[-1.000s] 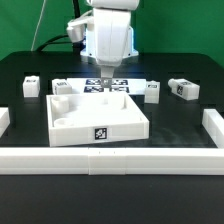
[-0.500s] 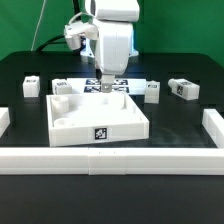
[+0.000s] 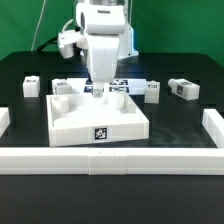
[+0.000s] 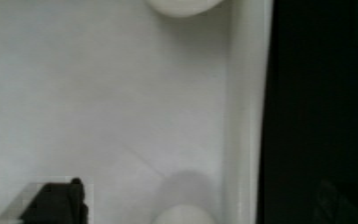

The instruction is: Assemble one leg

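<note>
The panel's rim (image 4: pixel 249 120) is below my gripper's wide-open fingers, so they would miss it if they closed now. My gripper should go down first and then close on the panel's rim.
Several small white legs with marker tags lie on the black table behind the panel: two at the exterior view's left (image 3: pixel 32 87) (image 3: pixel 62 87) and two at its right (image 3: pixel 152 92) (image 3: pixel 183 88). The large white square panel (image 3: pixel 75 128) lies in the middle. My gripper (image 3: pixel 99 91) hangs low over the panel's back edge and holds nothing. In the wrist view the panel's white surface (image 4: pixel 105 100) fills the left and middle, with the black table at the right. One dark finger (image 4: pixel 53 202) shows over it, the other is barely visible against the black table, and the jaws stand wide apart. No leg is between them.
The marker board (image 3: pixel 128 85) lies behind the panel, partly hidden by the arm. Long white rails border the table at the front (image 3: pixel 110 158), the exterior view's left (image 3: pixel 4 120) and its right (image 3: pixel 213 125). Round raised studs show in the panel.
The arm has swung toward the exterior view's left and come down, so the gripper now hangs lower over the panel's back edge. The legs and the panel have not moved.
</note>
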`<state>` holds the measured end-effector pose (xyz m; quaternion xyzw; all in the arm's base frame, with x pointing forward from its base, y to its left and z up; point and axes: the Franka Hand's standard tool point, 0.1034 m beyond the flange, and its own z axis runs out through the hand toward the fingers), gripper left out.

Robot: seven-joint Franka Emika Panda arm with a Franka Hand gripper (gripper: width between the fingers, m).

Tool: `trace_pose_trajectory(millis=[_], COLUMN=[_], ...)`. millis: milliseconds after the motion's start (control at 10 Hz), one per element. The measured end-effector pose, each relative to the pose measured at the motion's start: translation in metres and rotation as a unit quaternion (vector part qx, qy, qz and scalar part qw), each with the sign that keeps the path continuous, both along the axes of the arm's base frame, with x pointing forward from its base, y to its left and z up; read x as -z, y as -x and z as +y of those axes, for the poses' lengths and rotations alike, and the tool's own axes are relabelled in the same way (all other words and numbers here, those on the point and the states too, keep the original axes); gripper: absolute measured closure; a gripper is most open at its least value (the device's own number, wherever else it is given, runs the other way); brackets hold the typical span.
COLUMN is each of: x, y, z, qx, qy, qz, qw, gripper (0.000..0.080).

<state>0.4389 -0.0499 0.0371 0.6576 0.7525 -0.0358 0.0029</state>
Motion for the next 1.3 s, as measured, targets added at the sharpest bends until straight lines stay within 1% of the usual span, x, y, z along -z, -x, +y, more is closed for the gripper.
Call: trace_pose_trajectory(millis=[100,300,500,700,800,900,1000,1100,1300], x=[0.009,0.025,0.029,0.029,0.029,0.029,0.029,0.028,0.028], y=[0.007,0.015,0.015,0.015,0.015,0.015,0.015,0.012,0.012], z=[-0.004,-0.006,-0.005,-0.005,-0.005,-0.005,-0.005,-0.005,-0.005], qx=[0.001,0.007,0.006,0.006,0.006,0.006,0.006,0.006,0.006], qy=[-0.002,-0.006,-0.007,-0.007,-0.007,-0.007,-0.007,-0.008,-0.008], qz=[0.01,0.026,0.028,0.029,0.029,0.029,0.029,0.023,0.022], qw=[1.0,1.0,1.0,1.0,1.0,1.0,1.0,1.0,1.0], gripper=[0.015,0.015,0.015,0.0419,0.0419,0.0603,0.0603,0.0731,0.0731])
